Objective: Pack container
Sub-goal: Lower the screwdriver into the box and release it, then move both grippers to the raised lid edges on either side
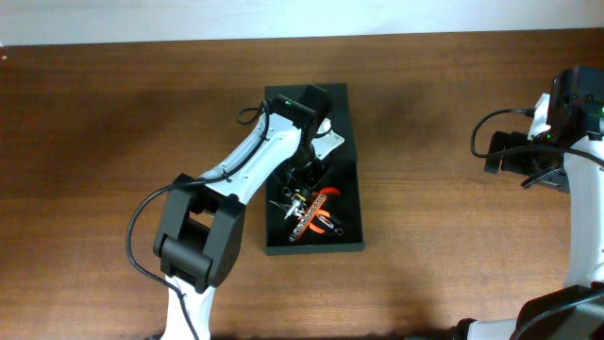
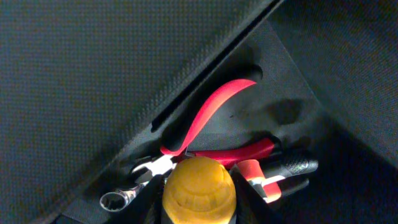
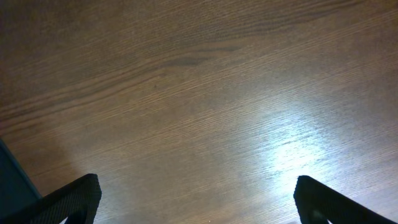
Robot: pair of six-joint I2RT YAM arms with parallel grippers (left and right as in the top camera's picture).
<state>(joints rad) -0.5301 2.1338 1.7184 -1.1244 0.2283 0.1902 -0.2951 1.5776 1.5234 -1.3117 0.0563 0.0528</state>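
Observation:
The yellow-handled tool (image 2: 199,186) is inside the container's sides, just above the red pliers, so it is now time for my left gripper to open.
The dark container (image 1: 316,249) lies open at the table's middle, its flap lid at the far end. Inside are red-handled pliers (image 1: 326,198) and other hand tools. My left gripper (image 1: 304,175) reaches down into the container. In the left wrist view it (image 2: 199,208) is shut on a yellow-handled tool (image 2: 199,186), just above the red pliers (image 2: 211,115), a silver wrench (image 2: 121,198) and a black-handled tool (image 2: 292,165). The container's dark wall (image 2: 93,74) fills that view. My right gripper (image 1: 500,156) is open and empty over bare table at the far right (image 3: 196,190).
Brown wooden table (image 1: 113,142) all round the container. A strip with holes (image 1: 304,225) lies among the tools in the container. A dark edge (image 3: 9,171) shows at the left of the right wrist view.

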